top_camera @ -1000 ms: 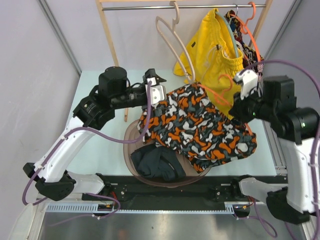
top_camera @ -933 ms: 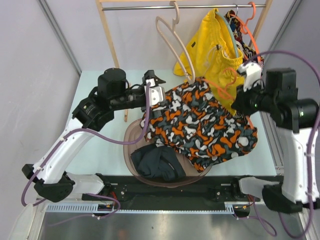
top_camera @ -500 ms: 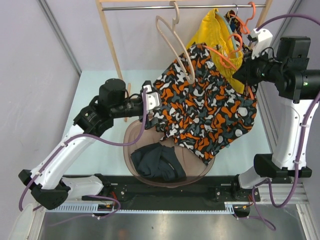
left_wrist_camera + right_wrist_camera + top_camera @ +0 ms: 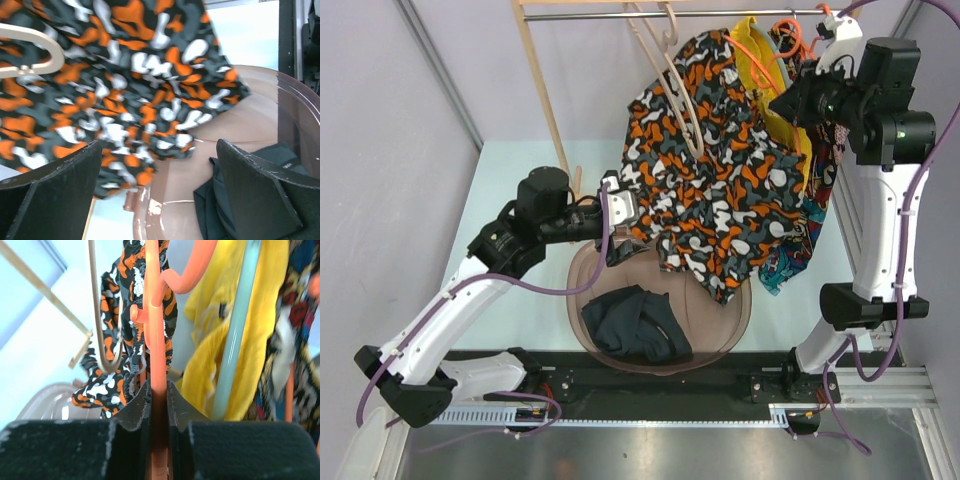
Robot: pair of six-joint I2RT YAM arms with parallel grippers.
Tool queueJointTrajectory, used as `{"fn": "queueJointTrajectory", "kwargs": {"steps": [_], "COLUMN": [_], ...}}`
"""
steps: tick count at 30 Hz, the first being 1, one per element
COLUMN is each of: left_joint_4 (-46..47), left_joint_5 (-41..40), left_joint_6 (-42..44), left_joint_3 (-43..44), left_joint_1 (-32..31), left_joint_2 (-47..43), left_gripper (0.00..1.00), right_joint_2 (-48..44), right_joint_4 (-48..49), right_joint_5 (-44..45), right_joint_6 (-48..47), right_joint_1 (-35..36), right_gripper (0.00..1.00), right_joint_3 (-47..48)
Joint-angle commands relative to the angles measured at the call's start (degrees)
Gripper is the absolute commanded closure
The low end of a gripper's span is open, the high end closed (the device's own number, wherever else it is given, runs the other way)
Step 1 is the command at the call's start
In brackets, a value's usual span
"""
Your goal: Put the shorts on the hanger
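Observation:
The orange hanger's hook (image 4: 787, 22) is still short of the bar, so my right gripper keeps hold for now; the orange hanger should go about 9 cm outward and about 4 cm to the left, onto the bar, before the release.
The camouflage shorts (image 4: 720, 190) hang draped on the thin orange hanger (image 4: 757, 52), high up by the rail. My right gripper (image 4: 802, 98) is shut on the hanger's stem; in the right wrist view the stem (image 4: 156, 340) runs up from between the shut jaws (image 4: 157, 390), with the shorts (image 4: 117, 370) bunched to its left. My left gripper (image 4: 620, 215) is open and empty beside the shorts' lower left edge. In the left wrist view the shorts (image 4: 125, 90) hang beyond the spread fingers (image 4: 55, 185).
A beige hanger (image 4: 665, 80) hangs in front of the shorts. Yellow shorts (image 4: 802, 150) and a red-blue patterned garment (image 4: 788, 255) hang behind on the right. A brown basin (image 4: 725, 330) holds a dark garment (image 4: 635, 325). The wooden rack post (image 4: 542, 90) stands at left.
My right arm has lifted the hanger with the shorts up and back to the rail, so the shorts now hang free. My left gripper has dropped slightly lower.

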Motion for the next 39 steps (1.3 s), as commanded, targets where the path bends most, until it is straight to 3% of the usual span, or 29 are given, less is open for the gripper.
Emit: {"fn": "queueJointTrajectory", "kwargs": {"steps": [1,14,29,39], "left_joint_4": [2.28,2.37,1.76,0.96], "left_joint_5": [1.69,1.61,2.22,1.96], "left_joint_6": [-1.92,-1.66,-1.57,-1.13], "left_joint_3": [-2.29,-4.58,-4.85,-4.93], "left_joint_1": [0.59,1.47,2.61,3.23], "left_joint_2": [-2.3,-3.8,-3.89,-3.8], "left_gripper": [0.0,0.0,0.0,0.0], "right_joint_2": [0.81,1.86,3.44,5.29], "right_joint_4": [15.0,28.54,33.99,31.54], "right_joint_5": [1.54,9.97,12.97,16.39], "right_joint_6": [3.55,6.8,8.47,5.22], "right_joint_1": [1.1,4.18,5.93,8.83], "right_gripper": [1.0,1.0,1.0,1.0], "right_joint_3": [1.88,-6.72,-8.76,-9.11]}}
